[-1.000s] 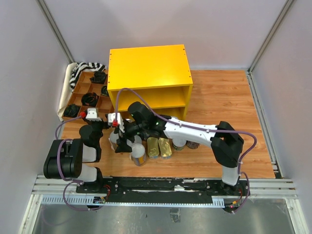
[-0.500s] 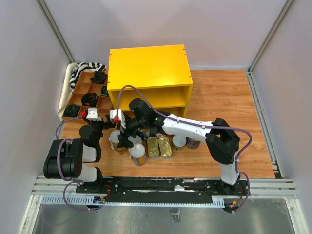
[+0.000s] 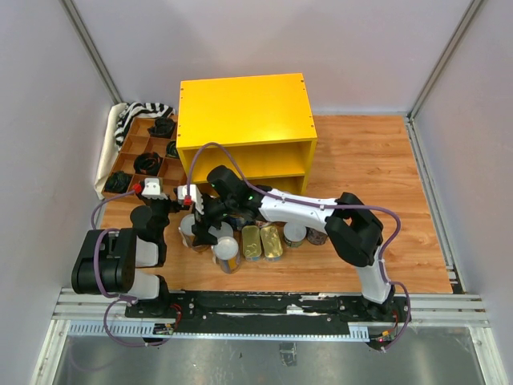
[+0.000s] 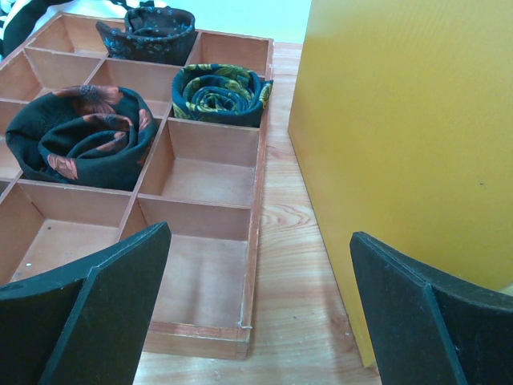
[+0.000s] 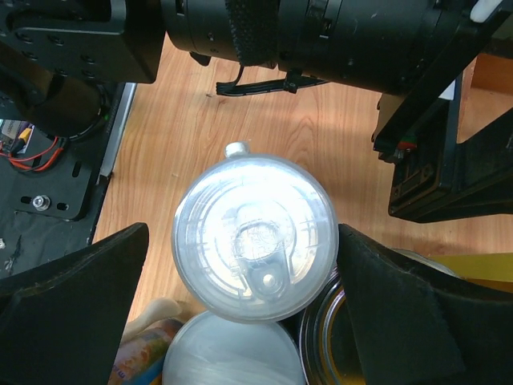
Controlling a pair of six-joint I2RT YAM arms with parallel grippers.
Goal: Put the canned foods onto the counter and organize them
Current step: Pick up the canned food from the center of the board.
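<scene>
The clear lid point(image 3: 191, 226) point(image 5: 256, 238) is between my fingers, which reach down beside the tin, so my right gripper needs to close on the lid now.
The canned foods stand clustered on the wooden floor in front of the yellow counter point(image 3: 244, 120): a clear-lidded tin point(image 5: 255, 238), a white-lidded tin point(image 3: 227, 250), two flat gold-topped tins point(image 3: 262, 241) and two more cans point(image 3: 304, 234) to their right. My right gripper point(image 5: 242, 233) is open and hangs over the clear-lidded tin, one finger point(image 5: 76, 297) on each side of its lid, not closed on it. In the top view the right gripper point(image 3: 202, 226) hides most of that tin. My left gripper point(image 4: 260, 237) is open and empty, low beside the counter's side wall point(image 4: 409, 120).
A brown divided tray point(image 4: 204, 265) with rolled dark cloths point(image 4: 80, 136) lies left of the counter, a striped cloth point(image 3: 136, 112) behind it. My folded left arm point(image 3: 120, 257) is close to the right gripper. The counter's two shelves point(image 3: 256, 164) look bare.
My right arm has moved down and slightly sideways, lowering its open gripper over the clear-lidded tin. The left arm has not moved.
</scene>
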